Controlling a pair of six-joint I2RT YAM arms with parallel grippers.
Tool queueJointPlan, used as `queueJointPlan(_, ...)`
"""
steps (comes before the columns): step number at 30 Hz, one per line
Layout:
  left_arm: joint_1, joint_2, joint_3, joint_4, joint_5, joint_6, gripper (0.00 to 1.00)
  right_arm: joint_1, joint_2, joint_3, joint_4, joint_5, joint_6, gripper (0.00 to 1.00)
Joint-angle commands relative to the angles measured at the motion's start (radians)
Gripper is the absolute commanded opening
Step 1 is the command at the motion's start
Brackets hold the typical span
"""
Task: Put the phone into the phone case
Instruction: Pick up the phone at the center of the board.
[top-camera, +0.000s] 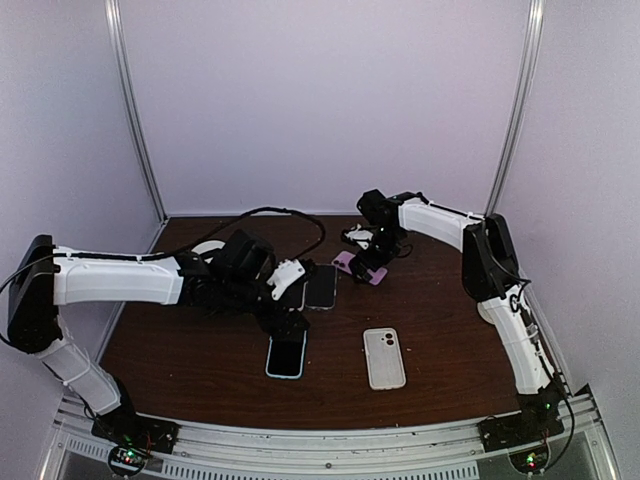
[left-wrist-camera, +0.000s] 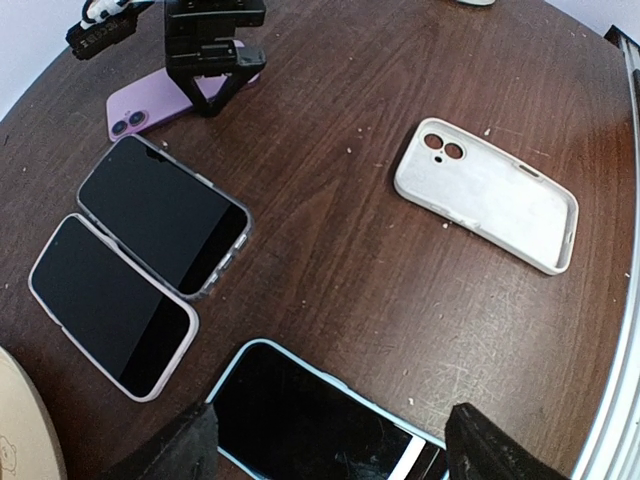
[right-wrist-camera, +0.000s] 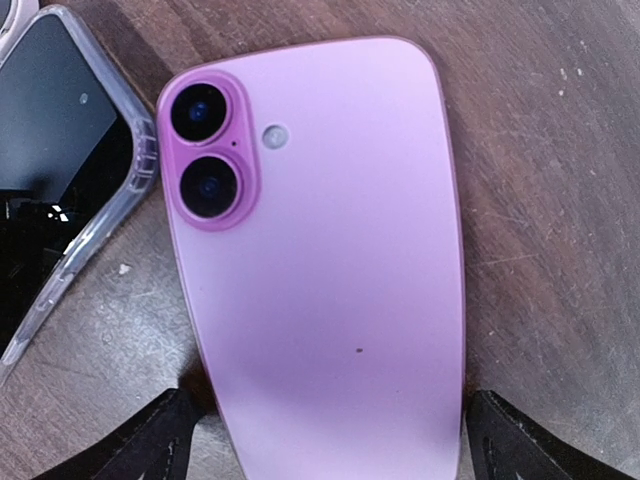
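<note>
The fingers of my right gripper reach down on either side of the purple phone's lower end. I should close them now, and they would hold the phone.
A purple phone (right-wrist-camera: 320, 290) lies face down, camera bumps up, at the back of the table (top-camera: 430, 330). My right gripper (right-wrist-camera: 330, 450) is open, one finger on each long side of its lower end; I cannot tell whether the pads touch. The phone also shows in the top view (top-camera: 358, 266) under that gripper (top-camera: 372, 262). An empty white phone case (top-camera: 385, 357) lies open side up near the front; it also shows in the left wrist view (left-wrist-camera: 490, 195). My left gripper (left-wrist-camera: 325, 450) is open, straddling a blue-rimmed phone (left-wrist-camera: 310, 410) lying screen up.
Two more cased phones lie screen up side by side: one in a clear case (left-wrist-camera: 165, 215), one in a pale case (left-wrist-camera: 110, 305). A round beige object (left-wrist-camera: 20, 420) sits at the left. A black cable (top-camera: 290, 212) loops across the back. Walls enclose the table.
</note>
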Motion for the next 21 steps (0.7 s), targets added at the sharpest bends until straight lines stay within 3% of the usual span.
queueJointPlan(1, 0.01, -0.007, 0.029, 0.004, 0.004, 0.0, 0.82, 0.003, 0.043, 0.027, -0.066, -0.028, 0.012, 0.99)
queueJointPlan(5, 0.011, -0.014, 0.027, 0.004, 0.004, 0.002, 0.82, 0.002, 0.058, 0.027, -0.085, -0.005, 0.006, 0.95)
queueJointPlan(14, 0.013, -0.011, 0.034, -0.007, -0.002, -0.001, 0.82, 0.003, 0.005, -0.033, -0.069, 0.014, 0.005, 0.57)
queueJointPlan(21, 0.014, -0.008, 0.04, -0.011, -0.012, -0.003, 0.81, 0.004, -0.16, -0.196, 0.072, -0.016, 0.062, 0.52)
